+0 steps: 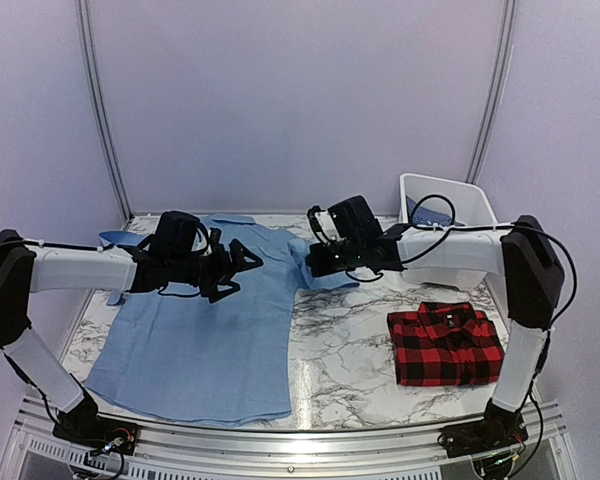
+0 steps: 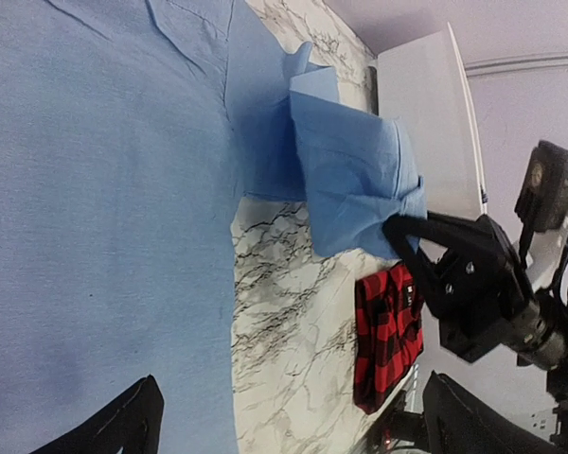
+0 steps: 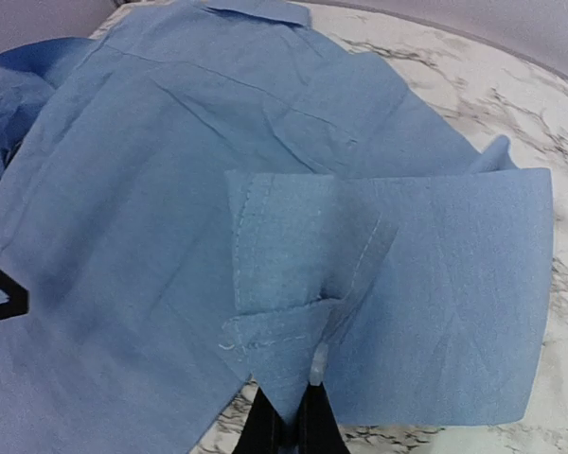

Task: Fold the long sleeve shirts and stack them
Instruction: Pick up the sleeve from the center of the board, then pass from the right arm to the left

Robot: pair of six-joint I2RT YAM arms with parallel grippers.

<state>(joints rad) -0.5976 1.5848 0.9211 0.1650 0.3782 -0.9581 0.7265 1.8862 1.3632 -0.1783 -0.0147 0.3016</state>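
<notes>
My left gripper should next grab the sleeve's cuff end (image 1: 308, 264) (image 2: 389, 206). That will free my right gripper for the hem, to fold the shirt's side inward.
A plain light blue long sleeve shirt (image 1: 195, 330) lies spread flat on the marble table, collar toward the back. Its right sleeve (image 3: 407, 284) is doubled over beside the body, and my right gripper (image 3: 298, 416) is shut on the sleeve's cuff end (image 1: 325, 268). My left gripper (image 1: 242, 268) hovers wide open over the shirt's upper chest, holding nothing; in the left wrist view its two fingertips (image 2: 133, 421) show at the bottom corners. A red-and-black plaid shirt (image 1: 445, 343) lies folded at the right front. Dark blue cloth (image 1: 432, 212) shows inside the bin.
A white plastic bin (image 1: 470, 200) stands at the back right, just behind my right arm. Bare marble (image 1: 340, 350) lies between the blue shirt and the plaid one. The table's metal front rail (image 1: 300, 435) runs along the near edge.
</notes>
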